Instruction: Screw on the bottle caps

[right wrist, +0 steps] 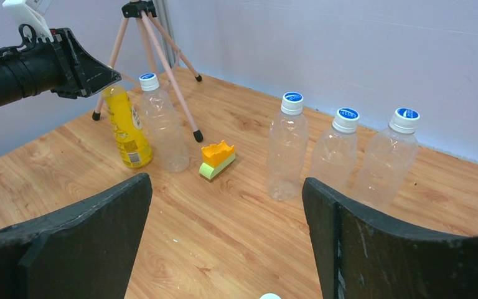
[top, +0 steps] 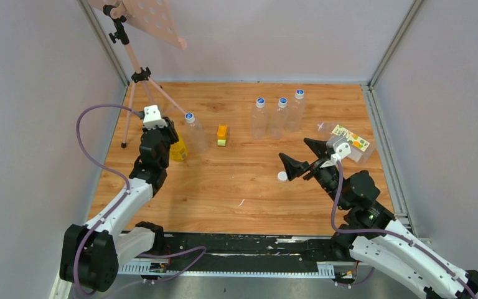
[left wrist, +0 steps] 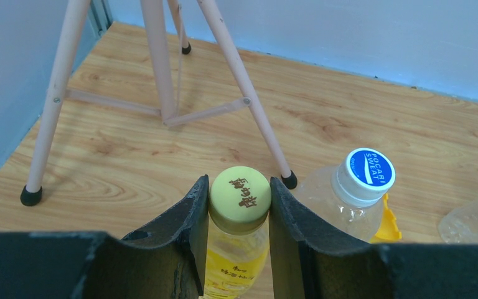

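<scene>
The yellow cap point(left wrist: 239, 198) sits squarely on the upright slim yellow bottle and would rest on top, so the robot's left gripper should open.
My left gripper point(left wrist: 239, 187) is shut on the yellow cap point(left wrist: 239, 198), which sits on top of the upright slim yellow bottle point(left wrist: 235, 261). Seen from above, the left gripper point(top: 172, 140) covers most of that yellow bottle point(top: 178, 151). Beside it stands a clear bottle point(left wrist: 342, 208) wearing a blue cap point(left wrist: 370, 167). A white cap point(top: 282, 176) lies loose on the wood, just in front of my open right gripper point(top: 294, 148). The right wrist view shows that white cap point(right wrist: 270, 296) at the bottom edge, below the empty right gripper point(right wrist: 226, 182). A wider labelled bottle point(top: 350, 141) lies on its side at the right.
A row of three clear bottles point(top: 279, 117) with blue caps stands at the back. A small orange-and-green block point(top: 222, 135) sits mid-table. Pink tripod legs point(left wrist: 162, 62) stand behind the left gripper. Frame rails edge the table at left point(top: 109, 59) and right point(top: 383, 143).
</scene>
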Controlling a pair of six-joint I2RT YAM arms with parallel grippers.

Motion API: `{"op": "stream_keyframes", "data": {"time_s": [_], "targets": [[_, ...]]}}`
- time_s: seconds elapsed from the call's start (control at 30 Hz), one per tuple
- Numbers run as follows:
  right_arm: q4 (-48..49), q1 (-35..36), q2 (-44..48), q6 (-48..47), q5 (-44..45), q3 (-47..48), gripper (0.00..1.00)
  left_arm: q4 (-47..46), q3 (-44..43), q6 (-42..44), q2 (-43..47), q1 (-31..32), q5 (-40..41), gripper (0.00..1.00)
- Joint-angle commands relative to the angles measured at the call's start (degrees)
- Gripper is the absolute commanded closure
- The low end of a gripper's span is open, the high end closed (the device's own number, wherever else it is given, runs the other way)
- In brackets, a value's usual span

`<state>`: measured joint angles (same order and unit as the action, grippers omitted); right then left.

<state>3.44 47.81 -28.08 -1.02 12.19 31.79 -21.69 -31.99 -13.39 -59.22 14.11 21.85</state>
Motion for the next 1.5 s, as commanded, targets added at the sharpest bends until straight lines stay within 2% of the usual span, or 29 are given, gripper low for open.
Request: {"op": "stream_keyframes", "data": {"time_s": [0.0, 0.23, 0.3, 0.33, 0.4, 0.83, 1.0, 1.17, 1.2, 1.3, 1.4, 1.47], "targets": [[0.69, -0.16, -0.25, -0.82, 0.27, 0.2, 0.08, 1.13, -0.75, -0.81, -0.95, -0.4, -1.39, 0.75], [0.69, -0.15, -0.31, -0.76, -0.01, 0.03, 0.08, 6.59, -2.77, -1.1, -1.64, -0.4, -1.17, 0.65], [0.69, -0.17, -0.25, -0.78, -0.23, 0.03, 0.08, 8.51, -3.48, -1.89, -1.71, -0.41, -0.28, 0.6], [0.69, -0.18, -0.25, -0.74, -0.42, 0.03, 0.08, 9.59, -3.91, -2.12, -1.7, -0.4, 0.22, 0.53], [0.69, -0.18, -0.4, -0.82, -0.63, 0.03, 0.08, 10.68, -4.5, -2.36, -1.53, -0.42, 0.68, 0.49], [0.17, -0.18, -0.81, -0.86, -2.12, 0.32, 0.07, 12.22, -5.76, -3.29, 1.13, -0.4, 0.95, 0.32], [-0.29, -0.17, -0.97, -0.8, -2.45, 0.89, 0.07, 14.74, -6.42, -3.62, 4.19, -0.4, 1.21, 0.3], [-1.5, -0.17, -1.56, -0.78, -2.74, 2.03, 0.07, 18.52, -7.09, -3.72, 8.3, -0.4, 0.51, 0.23], [-1.9, -0.12, -1.83, -0.79, -2.81, 2.42, 0.07, 19.09, -7.2, -3.81, 9.6, -0.4, 0.32, 0.18], [-3.17, -0.18, -2.87, -0.77, -2.47, 4.24, 0.07, 22.85, -8.07, -3.79, 12.7, -0.4, -0.58, 0.16], [-6.91, -0.18, -4.33, -0.61, -1.03, 6.61, 0.04, 26.76, -8.84, -3.05, 15.25, -0.4, -1.47, 0.02], [-8.75, -0.2, -6.02, -0.76, 0.94, 9.08, 0.01, 29.1, -9.46, -1.94, 17.18, -0.39, -1.97, 0.0]]}}
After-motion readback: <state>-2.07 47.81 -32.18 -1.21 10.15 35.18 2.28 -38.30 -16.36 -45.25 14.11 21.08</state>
